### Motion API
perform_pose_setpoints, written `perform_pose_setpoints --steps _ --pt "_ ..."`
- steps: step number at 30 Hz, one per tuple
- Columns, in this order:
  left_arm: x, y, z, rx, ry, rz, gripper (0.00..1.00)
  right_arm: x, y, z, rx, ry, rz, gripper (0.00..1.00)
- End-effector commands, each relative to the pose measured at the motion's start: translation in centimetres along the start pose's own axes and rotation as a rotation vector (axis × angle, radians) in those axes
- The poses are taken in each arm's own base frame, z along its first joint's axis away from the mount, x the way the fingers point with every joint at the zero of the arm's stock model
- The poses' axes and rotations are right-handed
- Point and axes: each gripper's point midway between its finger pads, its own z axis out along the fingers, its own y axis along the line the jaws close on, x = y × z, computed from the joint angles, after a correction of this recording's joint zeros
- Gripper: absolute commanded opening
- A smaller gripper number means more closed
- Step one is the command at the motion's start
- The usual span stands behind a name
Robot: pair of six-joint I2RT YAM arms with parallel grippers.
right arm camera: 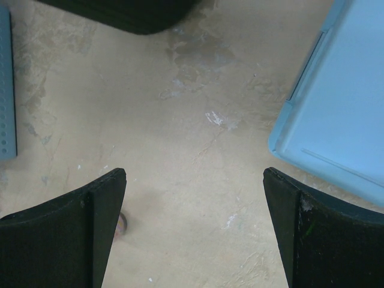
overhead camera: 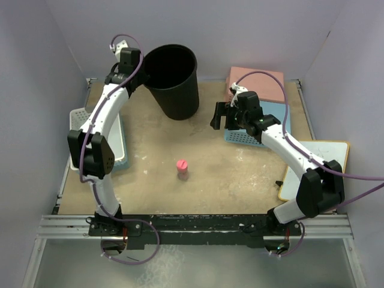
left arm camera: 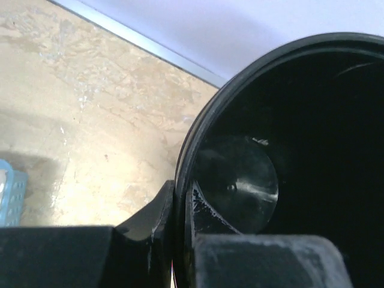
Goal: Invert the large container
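Note:
I should next turn the large container upside down, so I should grip the large container's rim (overhead camera: 195, 64) with my right gripper, on the side nearer to me, with one fingertip inside.
The large container (overhead camera: 174, 81) is a tall black tapered bin with a rolled rim, mouth up, tilted slightly at the back middle of the table. My left gripper (overhead camera: 135, 66) is shut on its left rim. In the left wrist view one finger is outside the wall and one inside, pinching the rim (left arm camera: 186, 156), and the bin's round bottom (left arm camera: 237, 183) shows inside. My right gripper (overhead camera: 221, 115) is open and empty, hovering over bare table right of the bin. The right wrist view shows the bin's base edge (right arm camera: 126, 15) at the top.
A blue basket (overhead camera: 117, 144) with a white one lies at the left edge. A pink basket (overhead camera: 264, 81) and a blue one (overhead camera: 273, 114) lie at the back right. A small pink object (overhead camera: 182, 168) stands mid-table. A white board (overhead camera: 321, 159) lies right.

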Motion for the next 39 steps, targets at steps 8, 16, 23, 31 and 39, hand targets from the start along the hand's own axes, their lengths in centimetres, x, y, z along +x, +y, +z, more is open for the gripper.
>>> perform_pose_setpoints --steps 8,16,23,31,39 --pt "-0.8 -1.6 -9.4 0.132 -0.162 0.222 0.00 -10.6 3.1 -8.0 -0.040 -0.312 -0.115 0.98" --pt "-0.6 -2.4 -11.1 0.191 -0.127 0.327 0.00 -10.2 14.6 -14.4 -0.643 -0.490 -0.574 0.96" --pt "0.8 -4.1 -11.4 0.264 -0.001 0.345 0.00 -7.6 22.2 -12.0 -0.766 -0.364 -0.826 0.97" --pt "1.0 -4.2 -12.0 0.274 0.023 0.335 0.00 -6.4 22.6 -5.6 -0.656 -0.269 -0.842 0.97" --pt "0.6 -4.7 -12.2 0.293 0.012 0.322 0.00 -3.5 21.8 -2.1 -0.573 -0.113 -0.900 0.53"
